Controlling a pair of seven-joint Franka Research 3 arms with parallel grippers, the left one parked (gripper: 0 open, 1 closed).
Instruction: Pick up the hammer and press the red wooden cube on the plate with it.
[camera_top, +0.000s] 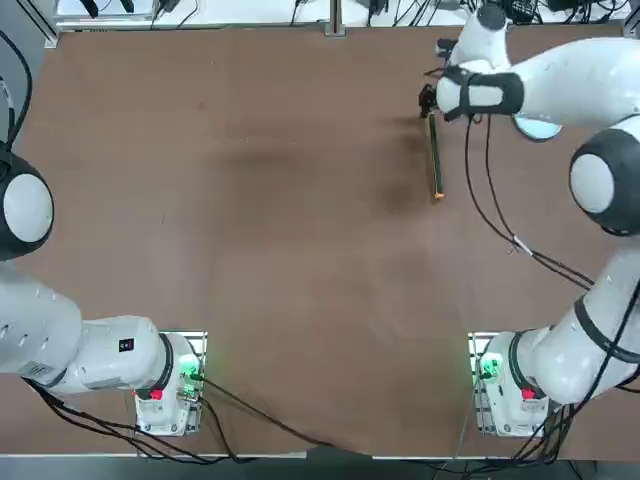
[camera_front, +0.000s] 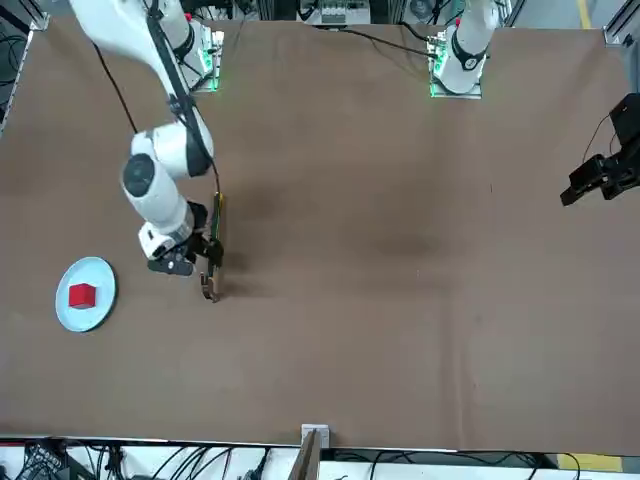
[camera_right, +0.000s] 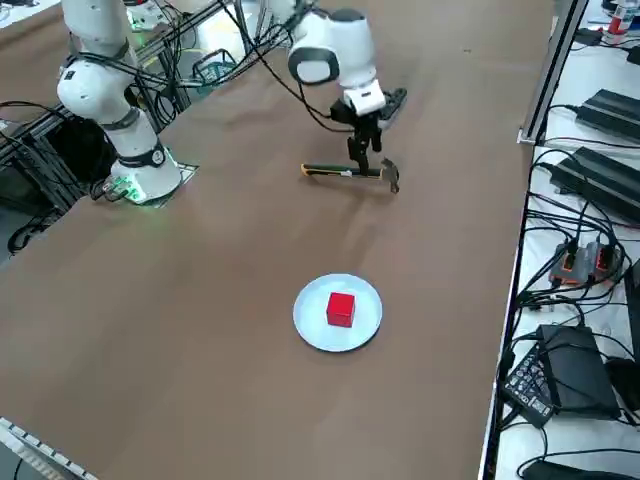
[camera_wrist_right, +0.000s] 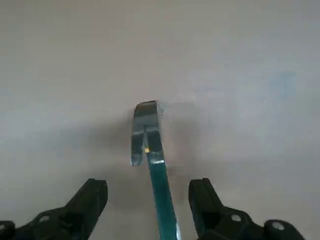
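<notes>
My right gripper should next pick up the hammer by the handle close behind that head (camera_front: 213, 266), because the hammer is long and has its metal head (camera_front: 209, 289) at one end.
The hammer (camera_top: 435, 160) lies flat on the brown table, orange tip toward the robot, dark head (camera_right: 392, 176) at the far end. My right gripper (camera_right: 360, 158) points down over the handle just behind the head. It is open, with a finger on either side of the handle (camera_wrist_right: 162, 200) and nothing gripped. The wrist view shows the head (camera_wrist_right: 145, 127) beyond the black fingertips (camera_wrist_right: 95, 197). The red wooden cube (camera_right: 341, 309) sits in the middle of the plate (camera_right: 310, 325), to the right of the hammer. In the front view the cube (camera_front: 82, 296) and plate (camera_front: 98, 272) lie left of the gripper (camera_front: 207, 258).
In the top view my right arm covers most of the plate (camera_top: 540, 130) and hides the cube. Cables hang from the wrist (camera_top: 480, 190) down beside the hammer. The table's far edge (camera_right: 520, 220) has a ledge with electronics and cables beyond it.
</notes>
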